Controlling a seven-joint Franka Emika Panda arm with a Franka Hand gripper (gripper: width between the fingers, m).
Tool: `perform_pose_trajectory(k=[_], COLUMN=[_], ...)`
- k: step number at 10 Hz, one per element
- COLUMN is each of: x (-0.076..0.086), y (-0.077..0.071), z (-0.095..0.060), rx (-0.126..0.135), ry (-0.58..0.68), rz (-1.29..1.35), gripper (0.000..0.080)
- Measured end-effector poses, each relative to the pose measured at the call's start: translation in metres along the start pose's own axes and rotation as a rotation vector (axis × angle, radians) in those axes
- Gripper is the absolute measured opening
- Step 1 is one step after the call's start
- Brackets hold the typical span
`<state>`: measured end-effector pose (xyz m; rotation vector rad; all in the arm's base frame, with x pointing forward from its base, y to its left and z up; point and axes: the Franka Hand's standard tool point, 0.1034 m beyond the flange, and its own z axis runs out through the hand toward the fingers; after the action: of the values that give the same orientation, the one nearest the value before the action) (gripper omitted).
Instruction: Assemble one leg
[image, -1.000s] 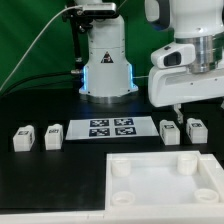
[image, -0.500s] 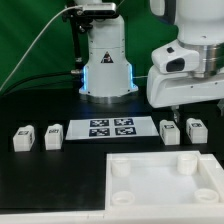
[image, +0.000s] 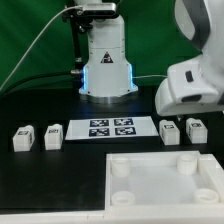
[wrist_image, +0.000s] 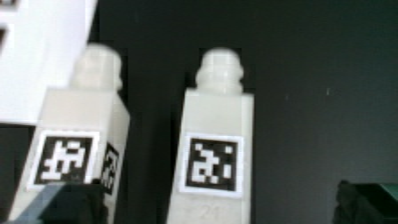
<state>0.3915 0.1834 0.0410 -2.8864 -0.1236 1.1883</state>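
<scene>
I will next grab the leg by its tagged body (image: 197, 131) (wrist_image: 212, 170), so the leg's peg stays free to go into the white square piece's socket.
Four small white legs with tags lie on the black table: two at the exterior view's left (image: 22, 138) (image: 52, 134) and two at its right (image: 169, 131) (image: 196, 129). My gripper (image: 183, 116) hangs just above the right pair. In the wrist view two legs lie side by side, pegs pointing the same way: one (wrist_image: 217, 140) sits between my dark fingertips (wrist_image: 370, 200), the other (wrist_image: 77, 125) lies beside it, near the other fingertip (wrist_image: 63, 203). The gripper (wrist_image: 217, 208) is open and holds nothing.
The marker board (image: 110, 127) lies between the two pairs of legs. The large white square piece (image: 150, 190) with round corner sockets fills the front right. The arm's base (image: 106, 60) stands at the back.
The arm's hand has come down and shifted toward the exterior view's right, closer over the right pair of legs. The parts on the table have not moved.
</scene>
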Motion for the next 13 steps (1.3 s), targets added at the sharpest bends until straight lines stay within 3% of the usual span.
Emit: perform_pose_trajectory(k=[2, 7, 10, 11, 12, 13], x=[0.003, 0.007, 0.008, 0.008, 0.008, 0.008], y=[0.0, -0.005, -0.006, -0.006, -0.006, -0.006], z=[0.002, 0.039, 0.041, 0.041, 0.041, 0.041], rx=[0.002, -0.004, -0.004, -0.004, -0.004, -0.004], ry=[-0.004, -0.043, -0.046, -0.046, -0.046, -0.046], rz=[0.003, 0.022, 0.019, 0.019, 0.019, 0.019], gripper=[0.0649, 0.0649, 0.0619, 0.0439, 0.0439, 0.0288])
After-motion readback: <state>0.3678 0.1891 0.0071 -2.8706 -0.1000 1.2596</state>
